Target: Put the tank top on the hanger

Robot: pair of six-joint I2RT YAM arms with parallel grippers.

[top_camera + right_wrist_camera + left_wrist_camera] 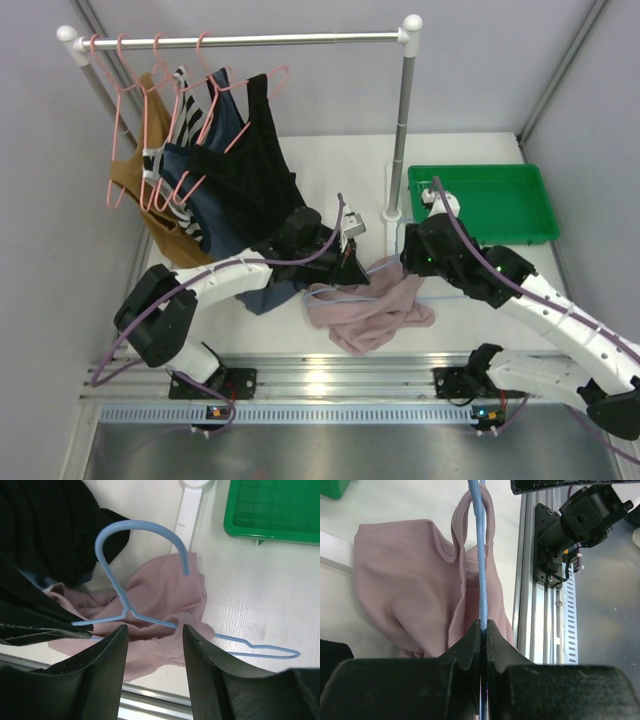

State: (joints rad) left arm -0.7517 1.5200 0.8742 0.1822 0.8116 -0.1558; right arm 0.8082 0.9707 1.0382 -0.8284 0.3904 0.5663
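The robot's right gripper should next grip the hanger by its hook's base [397, 259] [127, 608], which is free, while the left gripper holds one hanger arm and the other arm is already through the tank top.
The mauve-pink tank top [372, 312] lies crumpled on the white table between the arms. The light-blue wire hanger [145, 528] lies across it, hook pointing to the back. One strap [470, 510] is looped over a hanger arm, which pokes out to the right [260, 647]. My left gripper [483, 625] is shut on the hanger's wire at its left side [352, 268]. My right gripper [154, 629] is open and empty, hovering just above the strap and the hanger's right arm [413, 262]. The tank top also shows in the left wrist view [405, 595] and the right wrist view [160, 592].
A clothes rail [250, 40] at the back left carries pink wire hangers [125, 140], a black top [255, 170], a navy top [205, 190] and other garments. Its post [402, 130] stands mid-table. A green tray [490, 200] sits at the right. An aluminium rail [330, 375] runs along the near edge.
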